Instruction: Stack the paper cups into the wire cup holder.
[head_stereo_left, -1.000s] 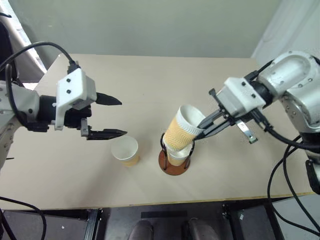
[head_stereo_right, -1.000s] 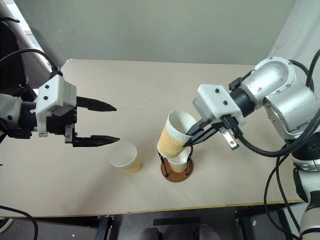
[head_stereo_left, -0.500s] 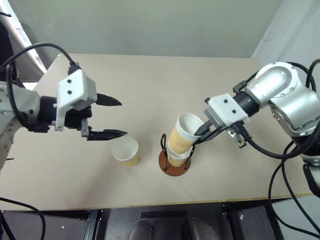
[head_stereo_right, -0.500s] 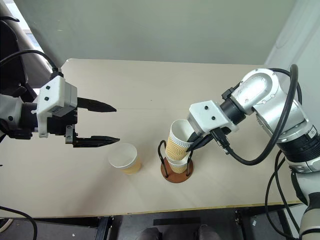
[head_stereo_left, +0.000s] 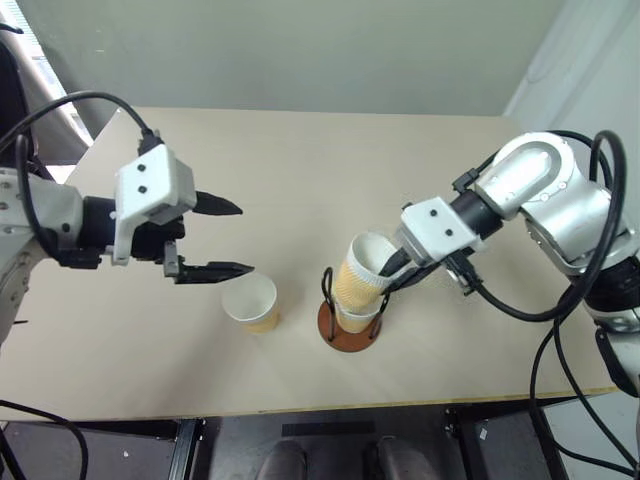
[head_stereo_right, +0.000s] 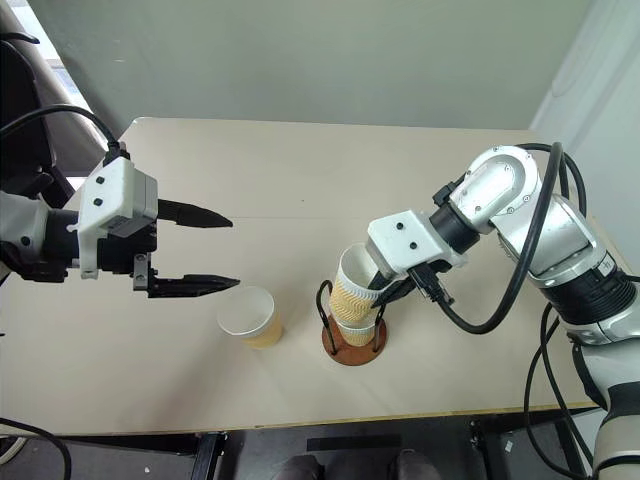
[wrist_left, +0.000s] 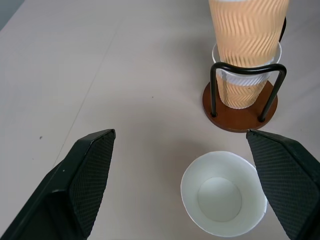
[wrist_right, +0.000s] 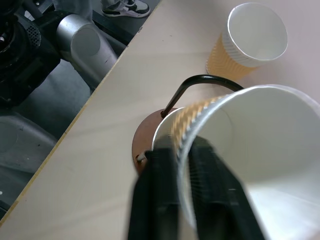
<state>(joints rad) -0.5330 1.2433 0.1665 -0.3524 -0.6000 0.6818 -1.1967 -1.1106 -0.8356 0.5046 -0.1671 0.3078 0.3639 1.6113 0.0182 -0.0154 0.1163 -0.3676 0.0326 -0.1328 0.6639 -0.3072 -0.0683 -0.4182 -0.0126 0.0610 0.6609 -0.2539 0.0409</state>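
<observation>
The left gripper grabs the third paper cup by its rim (wrist_left: 255, 225) next, since a paper cup's thin side (wrist_left: 252, 200) would risk crumpling if squeezed across.
The wire cup holder (head_stereo_left: 340, 334) stands near the table's front middle with one paper cup (head_stereo_left: 354, 316) seated in it. A second paper cup (head_stereo_left: 362, 268) is nested in that one and leans to the right. My right gripper (head_stereo_left: 390, 272) straddles this cup's wall (wrist_right: 260, 140), one finger inside and one outside, slightly parted and open. A third paper cup (head_stereo_left: 252, 300) stands upright on the table left of the holder. My left gripper (head_stereo_left: 245, 238) hovers open just above and left of that cup (wrist_left: 222, 200), with nothing between its fingers.
The beige table (head_stereo_left: 300, 160) reaches back to a plain wall. Its front edge (head_stereo_left: 300, 408) runs close below the holder and the loose cup. Black cables (head_stereo_left: 560, 340) hang off my right arm at the table's right side.
My right gripper has come down and left, sinking the tilted cup into the cup in the holder, and its fingers have parted a little. The left gripper has stayed put.
</observation>
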